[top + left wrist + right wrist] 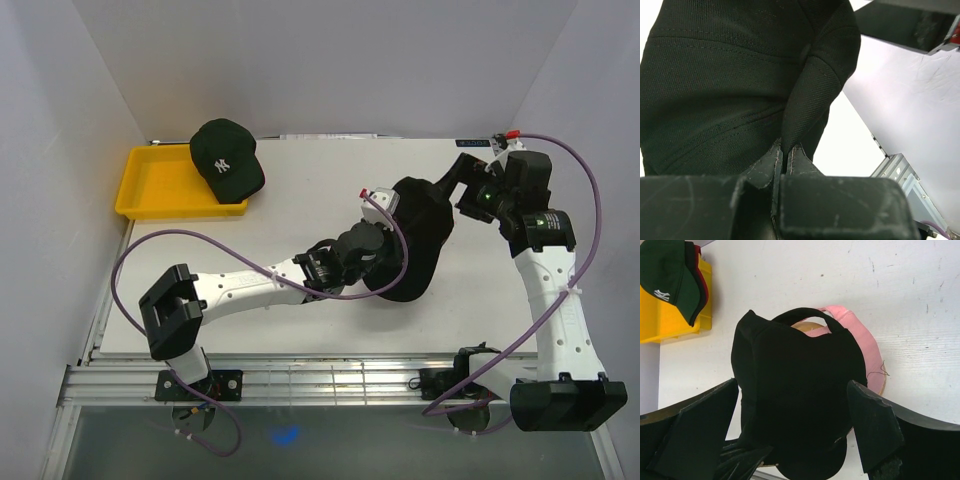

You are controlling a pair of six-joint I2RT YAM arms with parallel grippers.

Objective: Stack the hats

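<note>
My left gripper should release the black hat now, since the hat covers most of the pink hat under it and would rest there.
A black hat point(412, 240) hangs over the middle of the table, its fabric pinched in my left gripper point(372, 248), which is shut on it. In the left wrist view the two fingers meet on a fold of the black hat point(730, 90) at the left gripper point(783, 150). My right gripper point(463, 187) is open at the hat's far right side. In its wrist view the black hat point(800, 400) shows between the wide-apart jaws of the right gripper point(792, 385). A dark green hat point(226, 160) with a white logo lies at the back left. A red hat's edge point(701, 282) shows under the green hat point(667, 275).
A yellow tray point(165, 190) sits at the back left corner, with the green hat resting on its right end. Under the black hat is a pink hat, with a tan hat's edge by it. White walls close in the table on three sides.
</note>
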